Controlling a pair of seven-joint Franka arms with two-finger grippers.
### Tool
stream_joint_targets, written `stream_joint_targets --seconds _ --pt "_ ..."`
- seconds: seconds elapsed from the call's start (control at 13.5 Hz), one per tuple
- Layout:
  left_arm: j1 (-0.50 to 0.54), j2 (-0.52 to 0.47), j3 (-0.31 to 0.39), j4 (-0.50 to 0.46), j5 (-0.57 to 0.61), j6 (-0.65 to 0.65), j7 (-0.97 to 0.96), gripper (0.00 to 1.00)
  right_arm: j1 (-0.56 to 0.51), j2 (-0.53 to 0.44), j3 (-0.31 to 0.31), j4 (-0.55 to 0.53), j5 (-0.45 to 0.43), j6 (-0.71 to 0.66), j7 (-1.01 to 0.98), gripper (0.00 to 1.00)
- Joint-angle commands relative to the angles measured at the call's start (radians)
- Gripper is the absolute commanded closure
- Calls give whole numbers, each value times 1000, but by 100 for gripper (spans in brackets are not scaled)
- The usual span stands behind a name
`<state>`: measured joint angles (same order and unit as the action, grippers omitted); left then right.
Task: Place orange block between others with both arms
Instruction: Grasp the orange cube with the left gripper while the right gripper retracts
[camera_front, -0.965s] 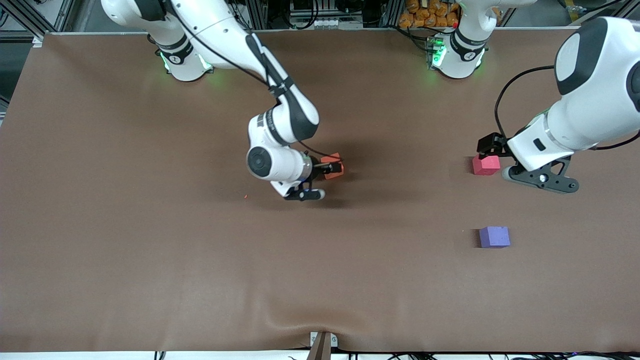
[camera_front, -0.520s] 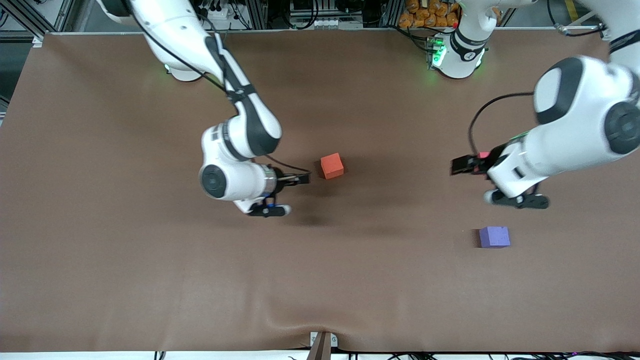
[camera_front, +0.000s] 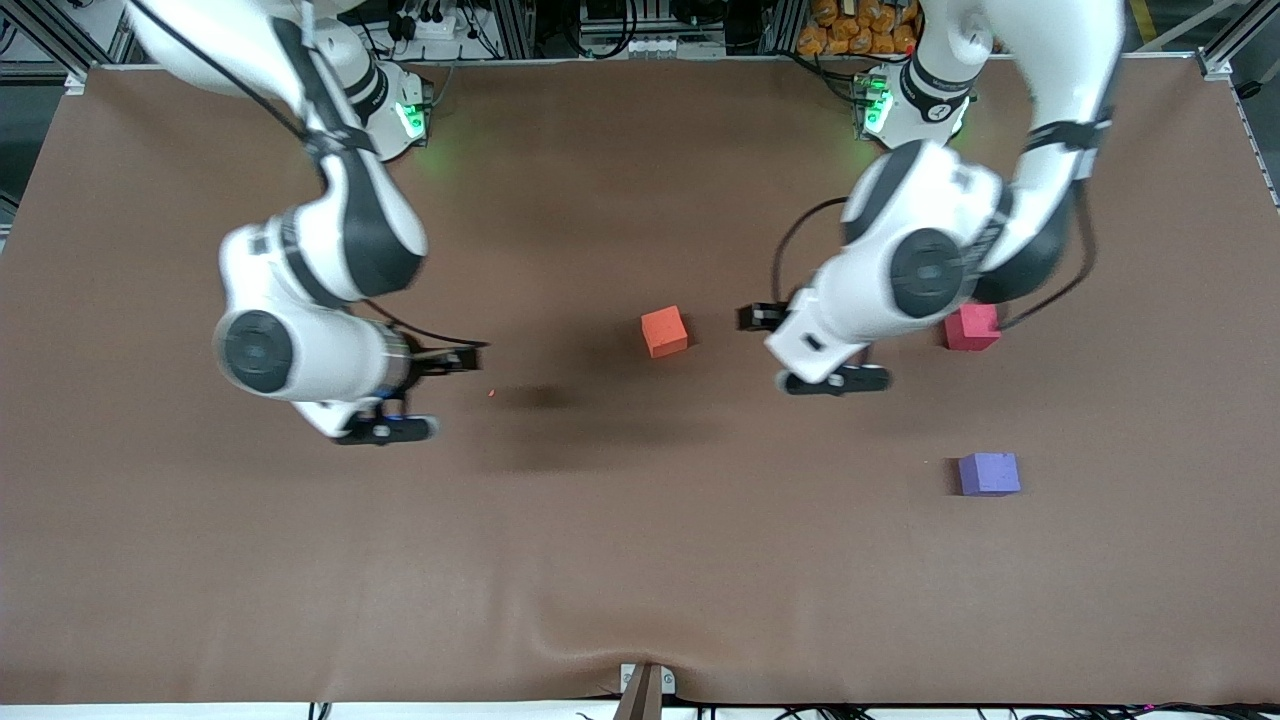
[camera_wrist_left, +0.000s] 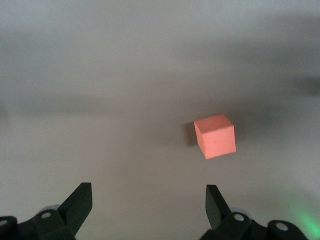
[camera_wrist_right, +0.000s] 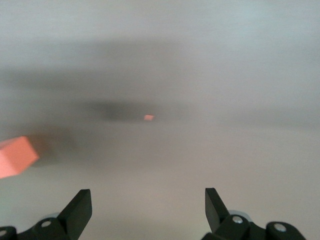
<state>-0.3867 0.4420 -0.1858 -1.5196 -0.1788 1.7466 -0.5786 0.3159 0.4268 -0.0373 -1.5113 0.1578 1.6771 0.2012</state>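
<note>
The left gripper will next place the orange block (camera_front: 664, 332) between the red-pink and purple-blue cubes, so it will grab the block by its opposite sides.
The orange block (camera_front: 664, 332) (camera_wrist_left: 215, 136) sits alone on the brown table, mid-table. The red-pink cube (camera_front: 972, 327) and the purple-blue cube (camera_front: 989, 473) lie toward the left arm's end, the purple-blue one nearer the front camera. My left gripper (camera_front: 764, 349) (camera_wrist_left: 148, 200) hangs open and empty over the table between the orange block and the red-pink cube, pointing at the orange block. My right gripper (camera_front: 452, 392) (camera_wrist_right: 148, 200) is open and empty over the table on the right arm's side of the orange block (camera_wrist_right: 15, 156), well apart from it.
A tiny orange crumb (camera_front: 491, 392) (camera_wrist_right: 149, 117) lies on the brown table cover (camera_front: 640, 560) between the right gripper and the orange block. A bump wrinkles the cover at the front edge (camera_front: 645, 665).
My right gripper has drawn back from around the orange block toward its own end of the table. My left arm has swung from beside the red-pink cube toward the orange block. No cube has moved.
</note>
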Motion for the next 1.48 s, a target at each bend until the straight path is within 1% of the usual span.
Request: stream_joint_targets --seconds 0.0,0.15,0.22,0.37,0.59,0.67,0.74,0.89,1.04,1.19,1.41 --pt "-69 73 9 41 -13 51 -152 0 -89 -97 59 -23 -121 -48 -8 0" --pt "-125 121 9 44 -11 121 -249 0 -122 -152 62 -17 -185 -86 -13 0" --pt "-142 142 9 44 -11 158 -273 0 -141 -173 65 -3 -193 -109 -19 0" --pt "-167 179 9 44 -10 209 -302 0 -179 -194 63 38 -195 -166 -118 0" --pt "-208 225 17 44 -1 295 -388 0 -239 -212 54 63 -201 -175 -254 0" --pt "-216 237 19 44 2 319 -411 0 -253 -221 42 63 -202 -175 -293 0" --pt "-218 248 19 42 2 344 -426 0 -251 -230 13 63 -202 -175 -327 0" --pt "-233 273 20 36 13 364 -428 0 -244 -240 -35 63 -201 -175 -367 0" --pt "-239 291 20 19 44 364 -426 0 -245 -238 -61 63 -202 -174 -390 0" --pt "-242 302 19 10 68 364 -425 0 -247 -238 -64 57 -201 -154 -387 0" --pt "-258 319 19 7 82 364 -423 0 -244 -235 -62 49 -198 -87 -381 0"
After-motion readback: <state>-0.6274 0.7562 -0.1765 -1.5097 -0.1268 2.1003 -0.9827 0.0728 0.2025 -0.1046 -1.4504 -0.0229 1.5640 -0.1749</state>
